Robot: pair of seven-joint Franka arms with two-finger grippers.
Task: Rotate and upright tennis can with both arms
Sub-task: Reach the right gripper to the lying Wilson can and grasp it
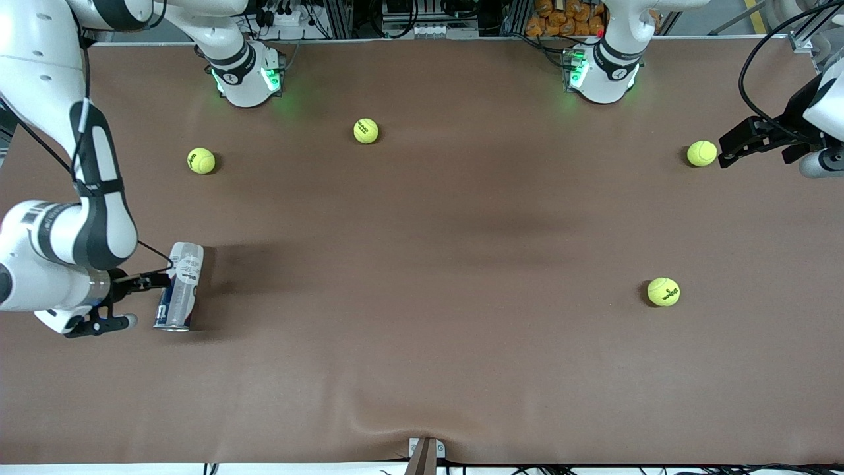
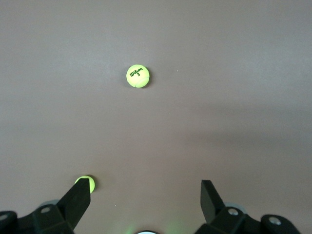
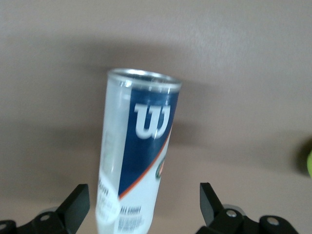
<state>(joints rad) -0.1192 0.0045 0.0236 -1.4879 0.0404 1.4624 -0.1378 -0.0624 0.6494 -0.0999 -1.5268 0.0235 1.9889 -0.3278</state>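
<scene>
My right gripper should rotate the tennis can upright, so it should next grab the can by its label below the big W logo (image 1: 180,278) (image 3: 127,204).
The tennis can (image 1: 179,287) lies on its side on the brown table at the right arm's end, with its silver rim toward the front camera. My right gripper (image 1: 137,301) is low beside it, open. In the right wrist view the can (image 3: 141,161) lies between the spread fingers (image 3: 78,202) of my right gripper (image 3: 145,197), and neither finger touches it. My left gripper (image 1: 724,152) is open and empty at the left arm's end, next to a tennis ball (image 1: 701,153). In the left wrist view it (image 2: 145,195) shows open over the table, with tennis balls in view.
Four more yellow-green tennis balls lie loose: one (image 1: 201,160) farther from the front camera than the can, one (image 1: 366,130) near the right arm's base, one (image 1: 663,291) toward the left arm's end, and one hidden under the right arm in the front view. The left wrist view shows two balls (image 2: 137,76) (image 2: 87,182).
</scene>
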